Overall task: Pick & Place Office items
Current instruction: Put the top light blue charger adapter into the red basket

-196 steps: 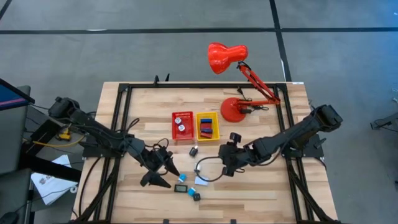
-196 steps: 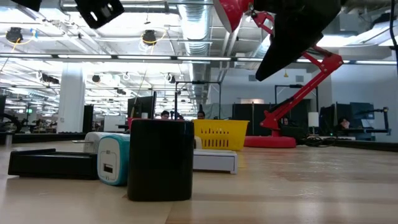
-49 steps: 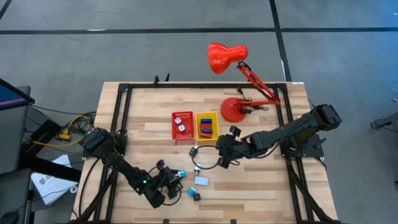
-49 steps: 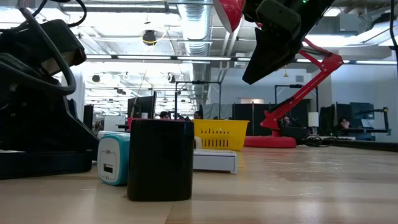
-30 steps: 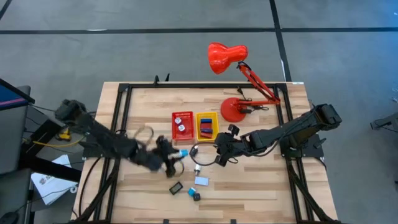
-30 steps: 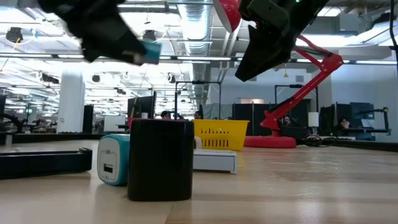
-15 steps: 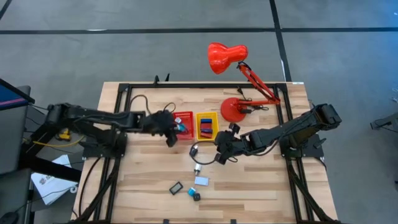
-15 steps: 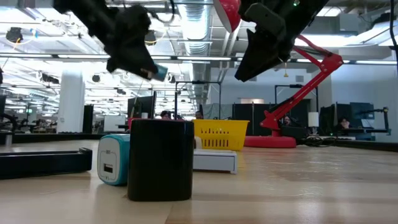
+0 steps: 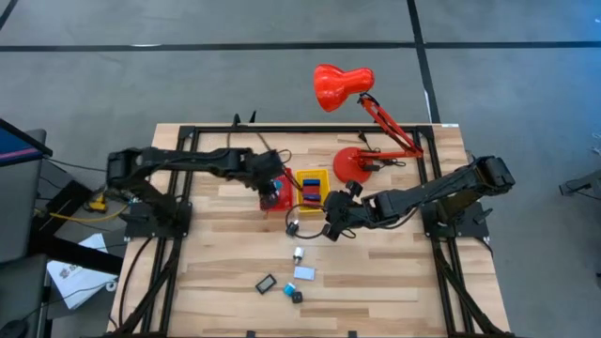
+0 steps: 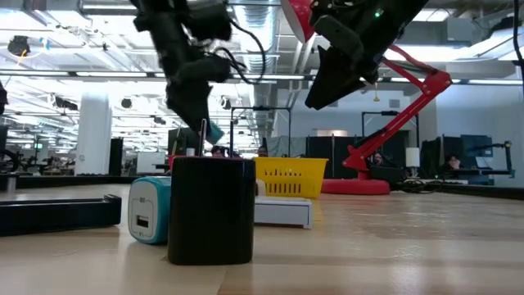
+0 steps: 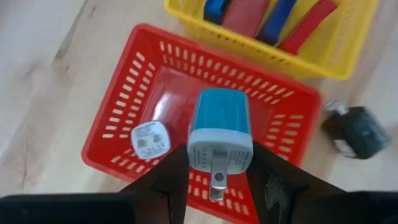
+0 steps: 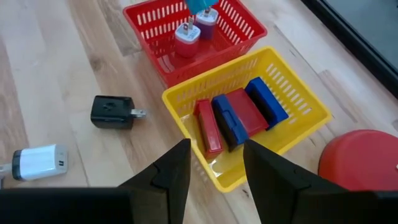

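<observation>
The light-blue charger would drop if let go above the red bin's rim, so the robot's left gripper should lower it about 5 cm first, then let go of it in the red bin.
My left gripper (image 9: 272,192) hangs over the red bin (image 9: 267,175), shut on a light-blue charger (image 11: 219,124). This charger also shows in the low view (image 10: 213,131). A white charger (image 11: 151,138) lies in the red bin (image 11: 124,81). My right gripper (image 9: 331,225) (image 12: 216,149) hovers beside the yellow bin (image 9: 313,199), open with nothing between its fingers. Red and blue pieces (image 12: 239,115) lie in the yellow bin (image 12: 298,93). A black adapter (image 12: 112,112) and a white charger lie flat on the table. My left gripper pinches the light-blue charger between its two fingers at the sides of the white prong end (image 11: 194,152). The fingers come from above, pointing down. The charger hangs clear over the red bin, prongs toward the wrist and blue end toward the bin floor.
A big red desk lamp (image 9: 352,94) stands at the far right on its round base (image 9: 357,164). Near the front edge lie a black flat piece (image 9: 267,282), a white piece (image 9: 303,273) and a black block (image 9: 297,296). A black frame (image 9: 188,188) borders the table.
My left gripper has carried the light-blue charger from the table's middle straight toward the far edge, ending above the red bin, now shut on it. The other pieces on the table have stayed where they were.
</observation>
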